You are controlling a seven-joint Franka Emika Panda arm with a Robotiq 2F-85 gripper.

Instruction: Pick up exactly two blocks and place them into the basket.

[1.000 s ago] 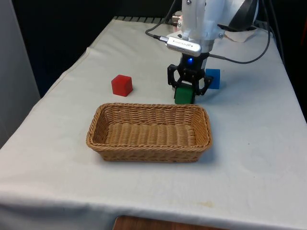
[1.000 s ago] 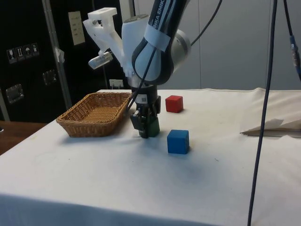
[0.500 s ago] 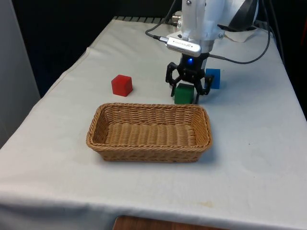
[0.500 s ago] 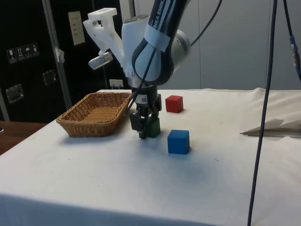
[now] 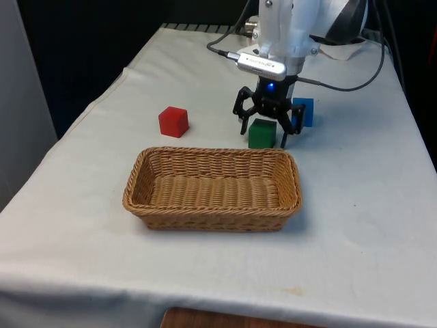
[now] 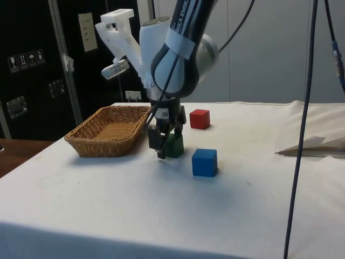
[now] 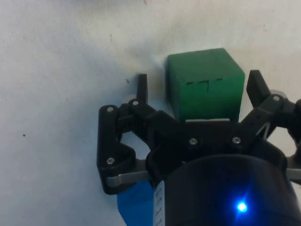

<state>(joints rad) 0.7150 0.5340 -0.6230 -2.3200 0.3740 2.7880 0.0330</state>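
Observation:
Next, my gripper grabs the green block [image 5: 261,131] by its opposite sides to place a block into the basket.
A green block [image 5: 261,131] sits on the white cloth just behind the wicker basket [image 5: 212,154], which holds nothing. My gripper [image 5: 263,136] stands open straddling this block, one finger on either side, low at the table. In the wrist view the green block [image 7: 205,82] lies between the spread fingers [image 7: 142,88], with a gap showing on one side. A red block [image 5: 173,121] rests off towards the front view's left. Right behind the gripper stands a blue block [image 5: 303,111]. From the side, the green block [image 6: 175,145] is between the basket [image 6: 102,143] and the blue block [image 6: 204,162].
Cables [image 5: 341,85] trail over the cloth behind the arm. In the side view a fold of cloth [image 6: 312,145] rises at the right. The table's side edges run close to the front view's left and right.
The gripper was shut on the green block a second ago; its fingers have spread wide and let go. The block rests on the cloth in nearly the same spot.

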